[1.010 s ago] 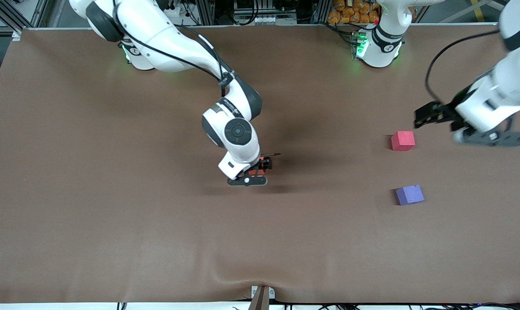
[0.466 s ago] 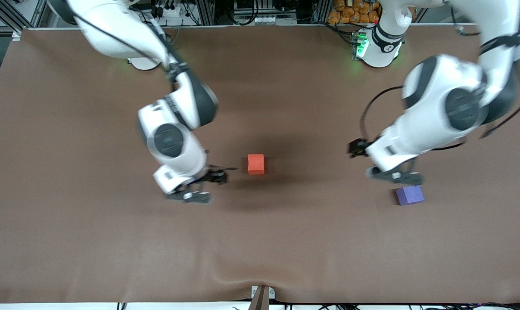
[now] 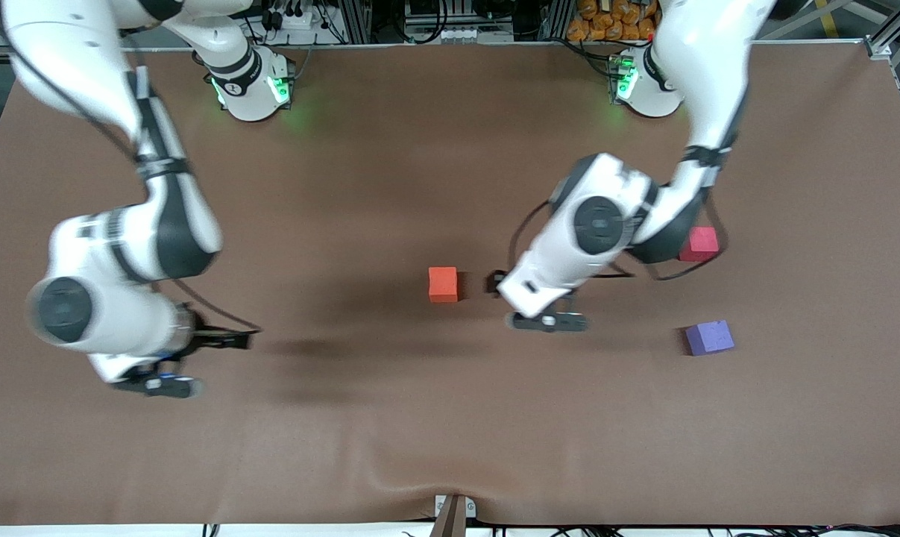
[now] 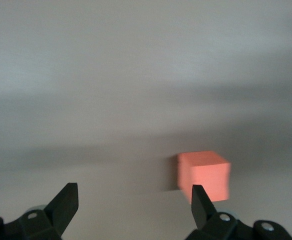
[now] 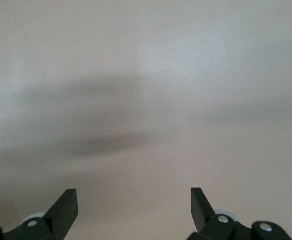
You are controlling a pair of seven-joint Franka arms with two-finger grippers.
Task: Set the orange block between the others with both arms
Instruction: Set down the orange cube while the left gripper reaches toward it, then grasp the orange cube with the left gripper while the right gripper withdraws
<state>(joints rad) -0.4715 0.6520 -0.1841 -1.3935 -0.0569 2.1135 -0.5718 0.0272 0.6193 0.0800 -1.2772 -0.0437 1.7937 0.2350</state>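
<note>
I should next grab the orange block (image 3: 443,284) by its opposite sides with my left gripper, to place it between the pinkish-red and purple cubes.
The orange block (image 3: 443,284) sits alone on the brown table near its middle. My left gripper (image 3: 494,283) is raised well above the table beside it, on the side toward the left arm's end, open and empty. In the left wrist view the orange block (image 4: 204,175) lies just ahead of one fingertip of the left gripper (image 4: 133,192), outside the gap. The pinkish-red cube (image 3: 702,244) is partly hidden by the left arm. The purple cube (image 3: 709,337) lies nearer the front camera than the pinkish-red one. My right gripper (image 3: 230,341) is open over bare table toward the right arm's end; the right gripper (image 5: 133,197) shows nothing between its fingers.
The brown table cover (image 3: 450,418) is slightly wrinkled at the edge nearest the front camera, by a small bracket (image 3: 453,511). The arms' green-lit bases (image 3: 252,89) stand along the edge farthest from that camera.
The right gripper left the orange block on the table and swung away toward its own end. The left arm swept from beside the pinkish-red cube to just beside the orange block.
</note>
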